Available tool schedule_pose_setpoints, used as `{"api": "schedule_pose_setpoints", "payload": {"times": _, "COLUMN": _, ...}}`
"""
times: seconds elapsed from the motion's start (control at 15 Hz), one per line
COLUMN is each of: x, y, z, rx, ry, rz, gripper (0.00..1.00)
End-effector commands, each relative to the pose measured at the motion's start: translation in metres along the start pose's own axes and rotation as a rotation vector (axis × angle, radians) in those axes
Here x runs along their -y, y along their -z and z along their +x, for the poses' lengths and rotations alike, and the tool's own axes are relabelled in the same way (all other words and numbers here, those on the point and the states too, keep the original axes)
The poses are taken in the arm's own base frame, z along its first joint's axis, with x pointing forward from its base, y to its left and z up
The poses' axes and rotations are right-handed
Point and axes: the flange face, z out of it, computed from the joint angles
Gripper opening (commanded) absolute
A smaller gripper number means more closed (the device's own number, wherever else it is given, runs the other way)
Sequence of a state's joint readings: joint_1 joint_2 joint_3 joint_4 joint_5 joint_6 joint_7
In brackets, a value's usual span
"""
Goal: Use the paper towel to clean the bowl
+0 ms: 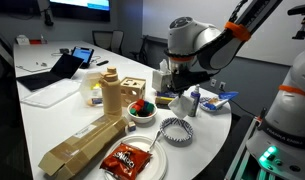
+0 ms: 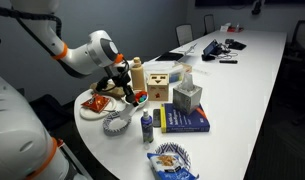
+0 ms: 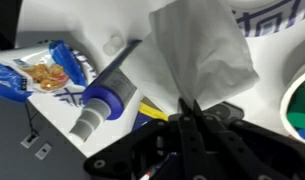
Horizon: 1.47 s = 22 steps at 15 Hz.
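I need to lower the paper towel before my gripper lets go of it, because the paper towel's lower edge [image 1: 182,114] still hangs above the tabletop beside the bowl.
In the wrist view my gripper [image 3: 188,106] is shut on the white, crumpled paper towel [image 3: 200,50], pinching its edge between the fingertips. The sheet spreads out beyond the fingers. The striped bowl [image 1: 176,130] stands on the white table near its front edge, and shows in both exterior views [image 2: 117,121]. Its striped rim shows at the wrist view's top right [image 3: 275,20]. In both exterior views my gripper [image 1: 175,93] [image 2: 127,90] hangs above the table, beside the striped bowl and apart from it.
A blue-capped bottle [image 3: 100,88] [image 2: 146,125] and a snack packet [image 3: 37,72] [image 2: 172,158] lie nearby. A bowl with red and green contents [image 1: 142,110], a plate with a red packet [image 1: 128,158], wooden blocks [image 1: 112,95], a tissue box [image 2: 187,97] and a book [image 2: 182,120] crowd the table end.
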State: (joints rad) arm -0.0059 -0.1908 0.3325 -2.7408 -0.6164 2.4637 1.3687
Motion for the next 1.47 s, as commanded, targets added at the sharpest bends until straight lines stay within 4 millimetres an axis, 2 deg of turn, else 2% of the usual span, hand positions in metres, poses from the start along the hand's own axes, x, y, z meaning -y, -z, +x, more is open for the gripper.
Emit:
{"api": "schedule_pose_setpoints", "payload": {"times": 0.0, "x": -0.018, "y": 0.017, "z": -0.012, "rx": -0.061, "ry": -0.025, "rz": -0.167, "gripper": 0.01}}
{"api": "schedule_pose_setpoints", "payload": {"times": 0.2, "x": -0.022, "y": 0.003, "z": -0.022, "rx": -0.032, "ry": -0.004, "rz": -0.288, "gripper": 0.01}}
{"api": "schedule_pose_setpoints", "payload": {"times": 0.53, "x": -0.02, "y": -0.042, "z": -0.039, "rx": 0.021, "ry": 0.033, "rz": -0.331, "gripper": 0.01}}
{"api": "schedule_pose_setpoints", "payload": {"times": 0.87, "x": -0.02, "y": -0.073, "z": -0.043, "rx": 0.086, "ry": 0.046, "rz": -0.383, "gripper": 0.01}}
{"api": "schedule_pose_setpoints", "payload": {"times": 1.07, "x": -0.018, "y": -0.082, "z": -0.044, "rx": 0.138, "ry": 0.053, "rz": -0.368, "gripper": 0.03}}
{"api": "schedule_pose_setpoints", "payload": {"times": 1.13, "x": -0.018, "y": -0.083, "z": -0.043, "rx": 0.145, "ry": 0.052, "rz": -0.365, "gripper": 0.28}}
{"api": "schedule_pose_setpoints", "payload": {"times": 1.27, "x": -0.018, "y": -0.084, "z": -0.04, "rx": 0.158, "ry": 0.048, "rz": -0.358, "gripper": 0.31}}
{"api": "schedule_pose_setpoints", "payload": {"times": 1.4, "x": -0.02, "y": -0.08, "z": -0.034, "rx": 0.165, "ry": 0.044, "rz": -0.345, "gripper": 0.47}}
